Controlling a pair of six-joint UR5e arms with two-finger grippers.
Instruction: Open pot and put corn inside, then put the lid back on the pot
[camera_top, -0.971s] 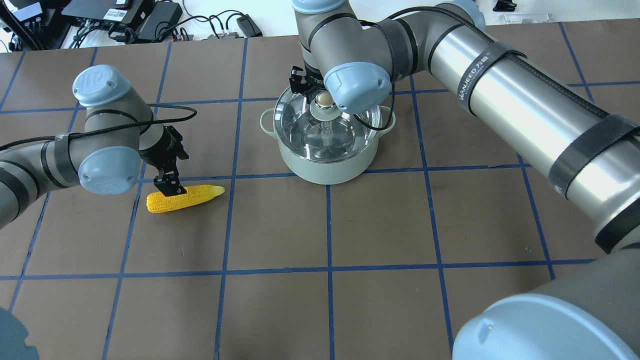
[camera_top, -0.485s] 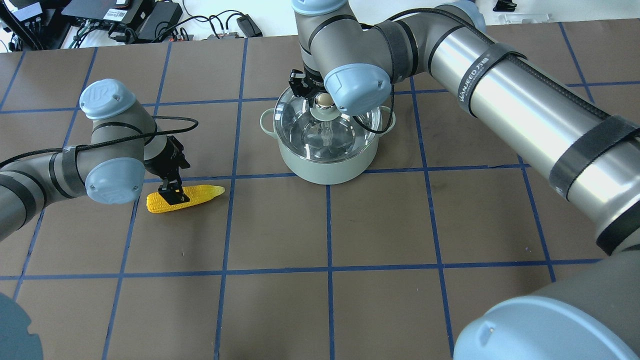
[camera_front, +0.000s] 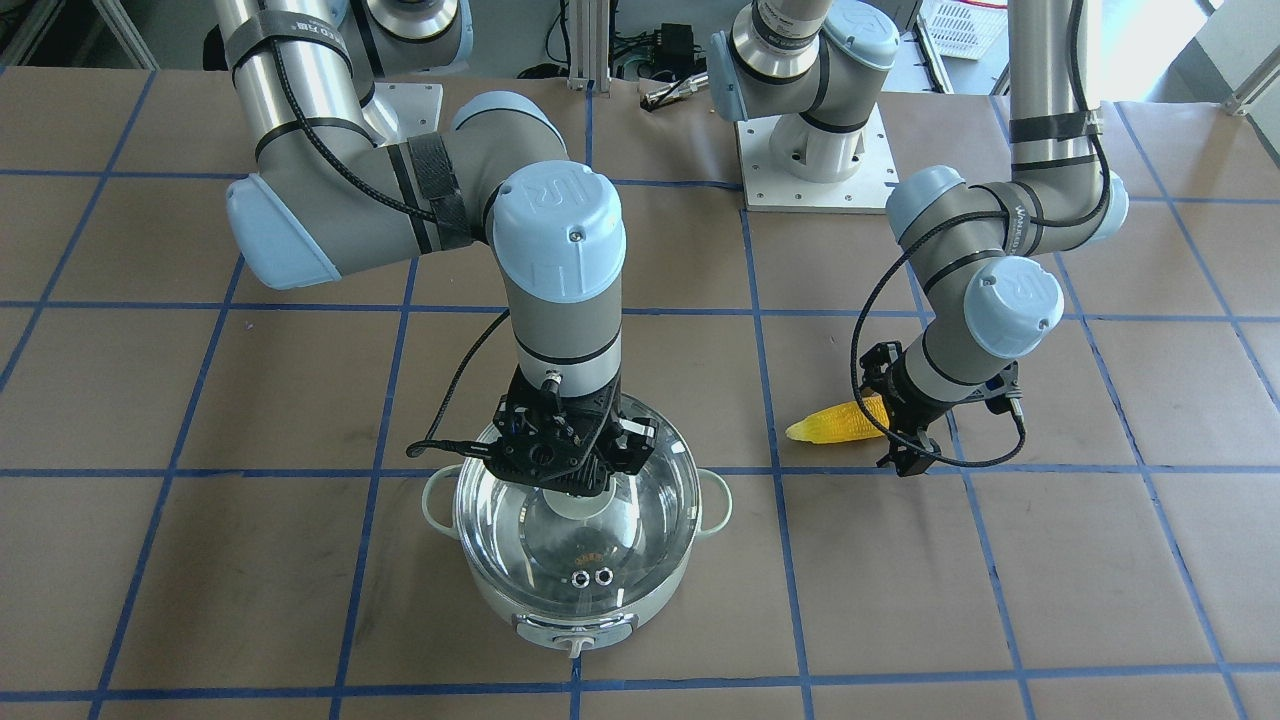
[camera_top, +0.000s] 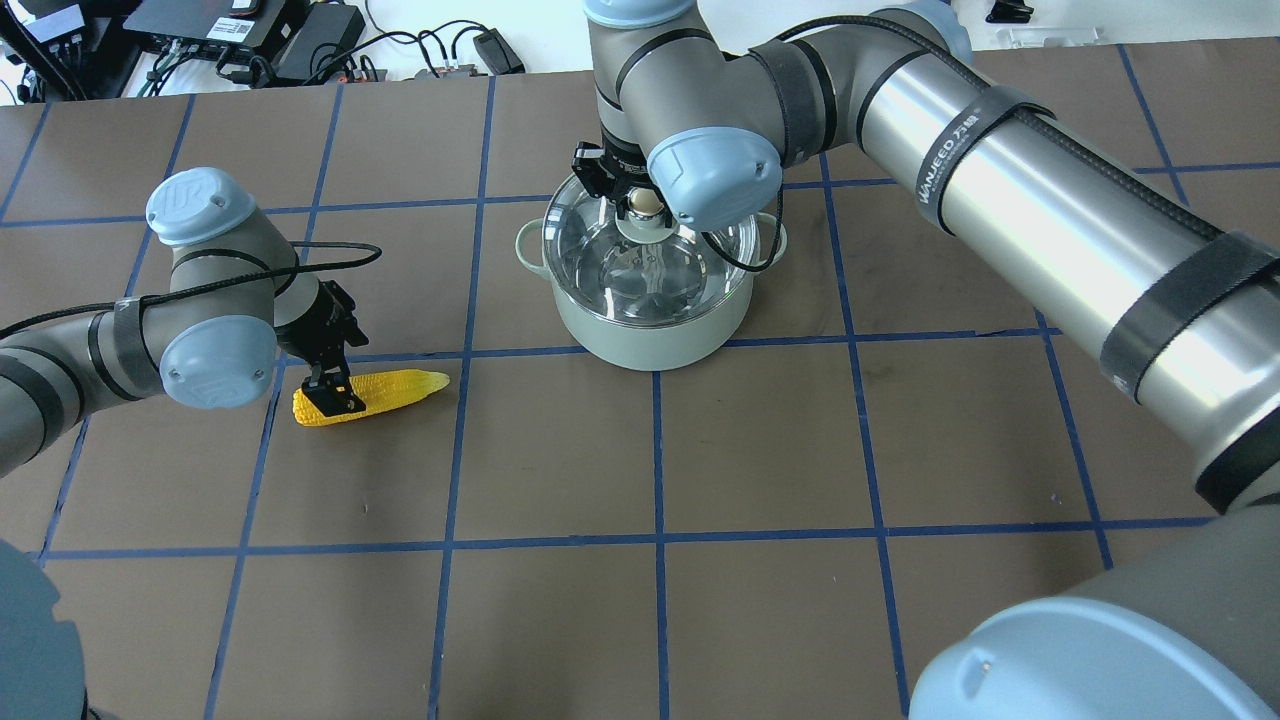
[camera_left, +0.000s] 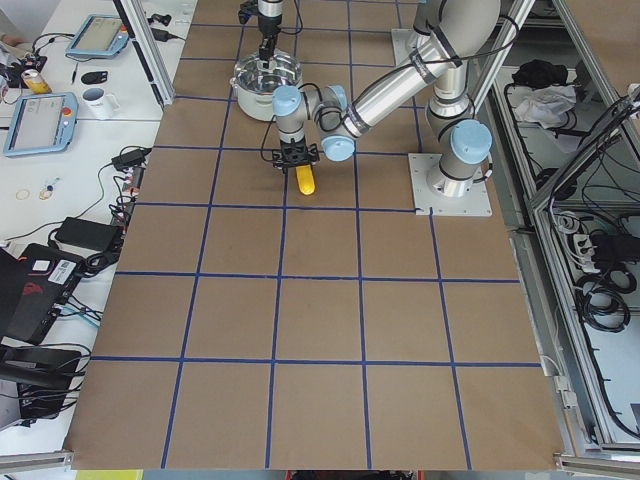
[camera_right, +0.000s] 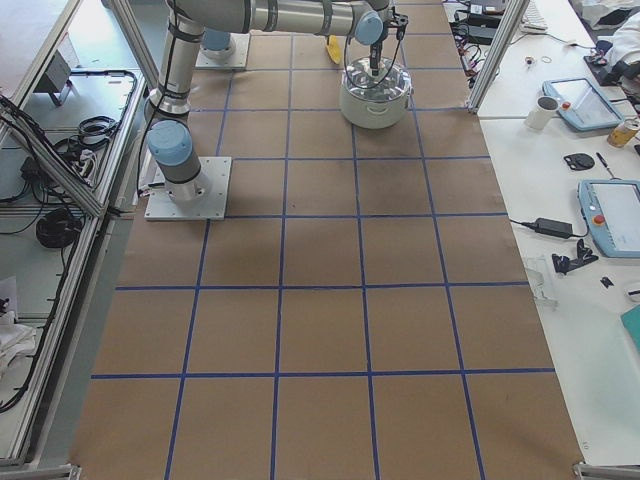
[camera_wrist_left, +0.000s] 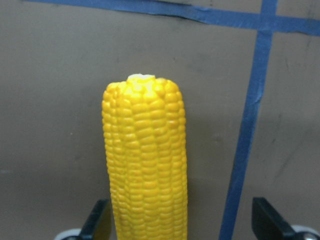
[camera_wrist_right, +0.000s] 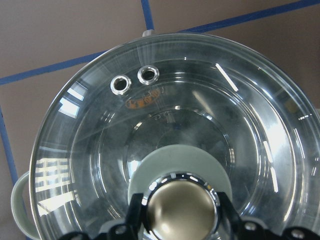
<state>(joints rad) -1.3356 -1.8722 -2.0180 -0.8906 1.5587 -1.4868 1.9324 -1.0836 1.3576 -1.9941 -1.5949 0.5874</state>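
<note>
The yellow corn needs to go inside the pot (camera_front: 576, 600). My left gripper will grab it next around its middle (camera_front: 870, 412).
The mint-white pot (camera_top: 650, 335) stands at the table's far middle with the clear glass lid (camera_top: 640, 270) on it. My right gripper (camera_top: 645, 205) is straight above the lid. In the right wrist view its fingers (camera_wrist_right: 135, 212) press both sides of the beige ball knob (camera_wrist_right: 180, 210), shut on it. The yellow corn (camera_top: 395, 388) lies flat on the table to the pot's left. My left gripper (camera_top: 335, 395) is open and low over the corn's thick end. In the left wrist view the corn (camera_wrist_left: 145, 160) sits between the fingers, close to the left one.
The pot's control knob (camera_front: 575, 645) faces away from the robot. Cables and electronics (camera_top: 250, 35) lie beyond the table's far edge. Blue tape lines grid the brown table (camera_top: 650, 600).
My left gripper has come down and slid toward the corn's thick end. My right gripper has lowered around the lid's knob, and the pot has shifted slightly left.
</note>
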